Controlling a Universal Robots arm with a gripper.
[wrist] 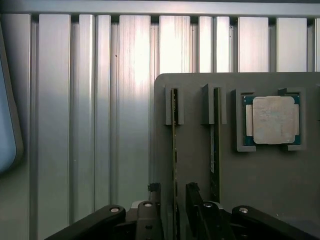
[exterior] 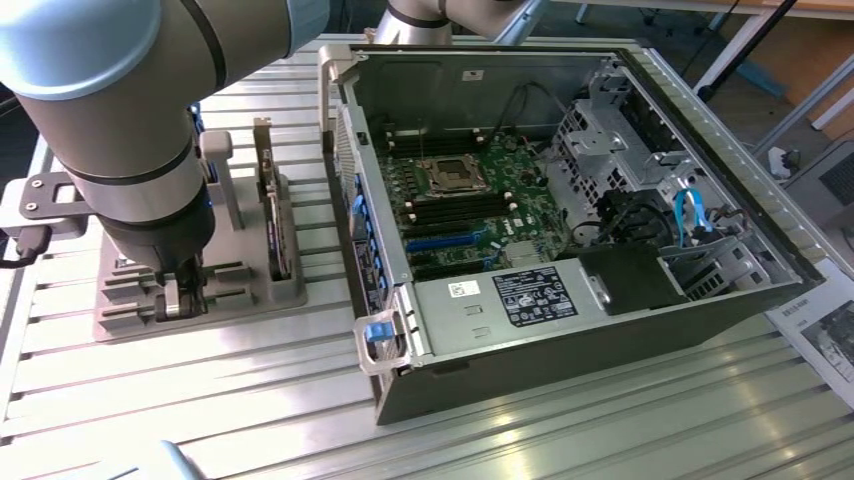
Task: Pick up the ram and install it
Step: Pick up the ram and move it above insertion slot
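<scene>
My gripper grabs the part of the ram between the grey holder posts next, since the posts hold the ram [wrist: 174, 140] at its ends.
The ram [wrist: 174, 140], a thin green stick, stands on edge in a slot of the grey holder [wrist: 195, 165]. My gripper [wrist: 174, 202] is open, with one dark finger [wrist: 151, 207] on each side of the stick's near end and a small gap to each. Beside it, in its own slot, a second thin stick [wrist: 215, 145] stands parallel. In the exterior view my gripper [exterior: 178, 300] points straight down onto the grey holder [exterior: 254, 295] at that view's left, and the arm hides the sticks.
A square silver processor chip [wrist: 275, 120] lies in a pocket of the holder. A bigger upright circuit card [exterior: 274, 215] stands on the holder. The open computer case [exterior: 561, 330] lies at the exterior view's right, its motherboard [exterior: 467, 205] exposed. Ribbed aluminium table [exterior: 200, 400] all around.
</scene>
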